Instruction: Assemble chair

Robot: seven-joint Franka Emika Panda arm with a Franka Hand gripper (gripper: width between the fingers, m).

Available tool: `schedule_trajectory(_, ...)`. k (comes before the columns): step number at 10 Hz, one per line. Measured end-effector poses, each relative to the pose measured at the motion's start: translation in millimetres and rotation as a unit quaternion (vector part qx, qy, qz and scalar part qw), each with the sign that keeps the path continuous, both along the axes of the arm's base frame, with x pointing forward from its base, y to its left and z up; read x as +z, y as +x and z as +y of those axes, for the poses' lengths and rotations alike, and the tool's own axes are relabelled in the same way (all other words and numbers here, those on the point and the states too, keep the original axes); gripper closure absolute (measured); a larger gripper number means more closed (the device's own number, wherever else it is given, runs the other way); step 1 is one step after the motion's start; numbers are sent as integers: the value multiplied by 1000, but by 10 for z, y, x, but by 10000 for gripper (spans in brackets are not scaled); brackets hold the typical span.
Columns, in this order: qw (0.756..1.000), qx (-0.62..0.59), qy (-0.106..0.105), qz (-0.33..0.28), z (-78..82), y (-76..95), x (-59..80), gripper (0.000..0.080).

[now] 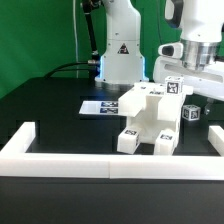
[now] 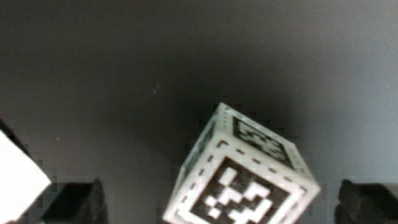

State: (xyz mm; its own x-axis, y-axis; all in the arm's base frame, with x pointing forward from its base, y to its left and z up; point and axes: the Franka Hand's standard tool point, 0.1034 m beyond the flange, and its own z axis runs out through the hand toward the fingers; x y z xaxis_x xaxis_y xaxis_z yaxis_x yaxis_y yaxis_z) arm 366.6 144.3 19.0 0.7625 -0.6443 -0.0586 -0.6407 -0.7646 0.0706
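My gripper takes hold of the small tagged block (image 1: pixel 190 113) by its sides next, to add it to the partly built chair (image 1: pixel 148 118).
The partly built chair (image 1: pixel 148 118), white blocky pieces with black-and-white tags, stands in the middle of the black table. A small loose white tagged block (image 1: pixel 190 113) lies to its right in the exterior view. My gripper (image 1: pixel 188 88) hangs just above that block. In the wrist view the block (image 2: pixel 240 175) lies tilted between my two dark fingertips (image 2: pixel 71 203), with a gap on each side. My gripper (image 2: pixel 217 203) is open and holds nothing. A white edge (image 2: pixel 18 170), probably of the chair, shows at the side.
The marker board (image 1: pixel 102 105) lies flat behind the chair. A long low white border wall (image 1: pixel 110 160) runs along the table's front, with ends at both sides. The white robot base (image 1: pixel 120 55) stands at the back.
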Motion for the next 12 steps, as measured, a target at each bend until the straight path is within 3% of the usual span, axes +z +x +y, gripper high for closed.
schedule_trajectory(6, 1000, 2, -2, 0, -11, 7, -29, 173)
schedule_trajectory(8, 1000, 2, -2, 0, -9, 7, -29, 512)
schedule_trajectory(12, 1000, 4, -1, 0, 7, 2, -30, 511)
